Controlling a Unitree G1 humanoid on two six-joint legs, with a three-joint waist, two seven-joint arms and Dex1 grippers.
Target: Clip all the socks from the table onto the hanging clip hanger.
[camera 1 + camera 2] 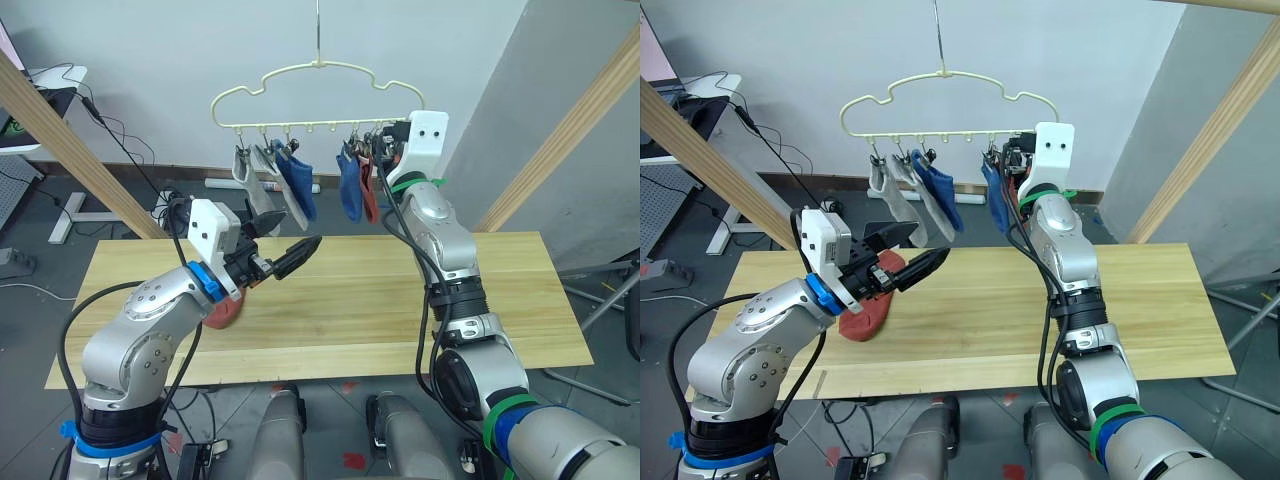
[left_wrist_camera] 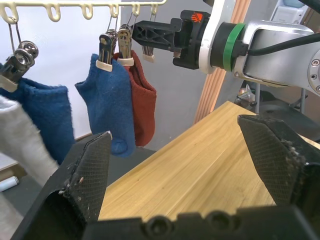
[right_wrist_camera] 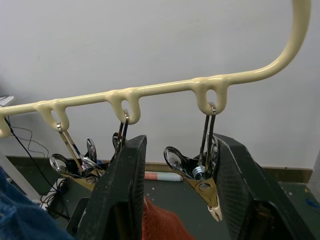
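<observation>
My left gripper next needs to grab the rust-red sock's ribbed cuff, to hang the sock from the empty clip (image 2: 148,53).
The pale-yellow clip hanger (image 1: 315,70) hangs above the far edge of the table (image 1: 400,300). Clipped to it are two light grey socks (image 1: 256,180), a blue sock (image 1: 298,182), another blue sock (image 1: 349,187) and a rust-red sock (image 1: 368,193). A second rust-red sock (image 1: 868,315) lies on the table's left side, under my left forearm. My left gripper (image 1: 928,242) hovers open and empty above the table, below the hanger. My right gripper (image 3: 182,165) is raised to the hanger's right end. It is open, with the last, empty clip (image 3: 202,177) between its fingers.
Slanted wooden frame poles stand at the left (image 1: 70,140) and right (image 1: 570,130) of the table. A desk with cables (image 1: 50,90) stands at the back left, and a metal chair frame (image 1: 615,290) sits past the table's right end.
</observation>
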